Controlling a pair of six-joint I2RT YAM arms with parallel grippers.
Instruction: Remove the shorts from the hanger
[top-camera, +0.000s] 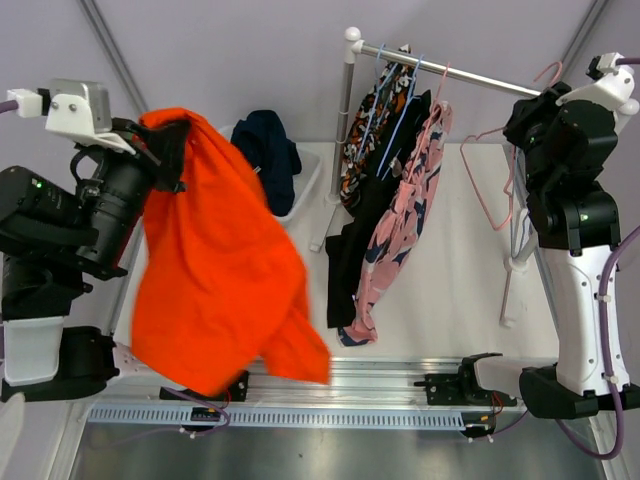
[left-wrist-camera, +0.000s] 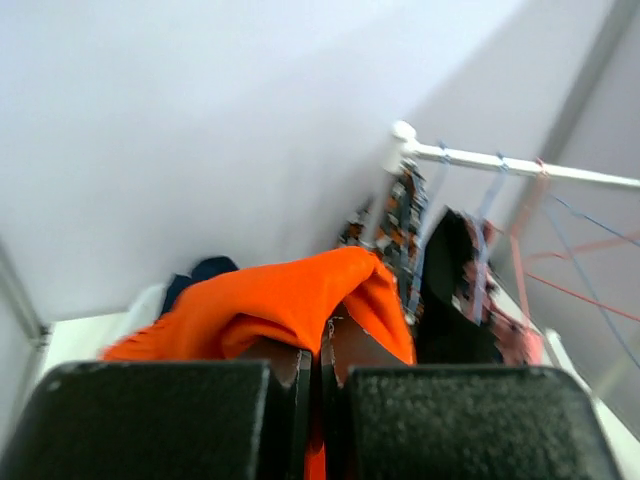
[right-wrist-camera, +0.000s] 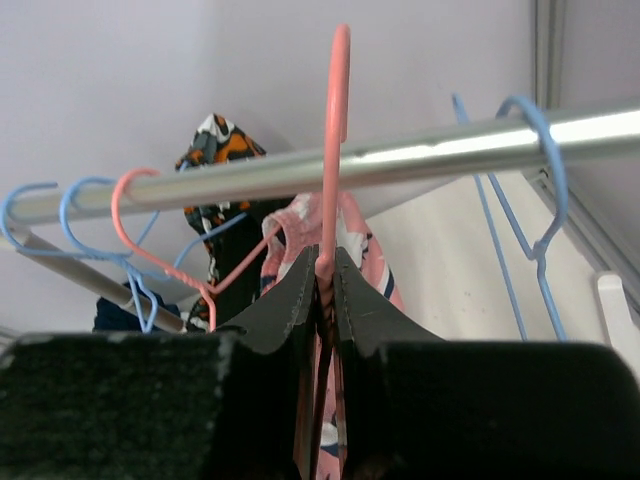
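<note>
My right gripper keeps holding the hanger for now, since the tip of its hook is above the bar and the empty pink hanger (right-wrist-camera: 336, 130) would likely fall. I should lower the gripper about 6 cm and move it about 4 cm outward first, then let go of the hanger.
My left gripper (top-camera: 166, 150) is shut on the bright orange-red shorts (top-camera: 215, 270), which hang free at the left, off the rail; the fingertips (left-wrist-camera: 322, 352) pinch the cloth (left-wrist-camera: 270, 300). Navy shorts (top-camera: 268, 148) lie in a white bin. The blotch-pattern shorts (top-camera: 368, 125), black shorts (top-camera: 350, 245) and pink printed shorts (top-camera: 402, 235) hang from hangers on the rail (top-camera: 470, 75). My right gripper (right-wrist-camera: 325, 272) is shut on the neck of an empty pink hanger (right-wrist-camera: 336, 130), whose hook rises past the rail (right-wrist-camera: 450, 150). This hanger shows in the top view (top-camera: 490, 185) beside the right arm.
The rail stands on white posts (top-camera: 345, 120) at the back of the white table (top-camera: 460, 270). One empty blue hanger (right-wrist-camera: 535, 200) hangs at the rail's right, more blue ones (right-wrist-camera: 75, 205) and a pink one (right-wrist-camera: 150, 195) at its left. The white bin (top-camera: 305, 185) sits back left.
</note>
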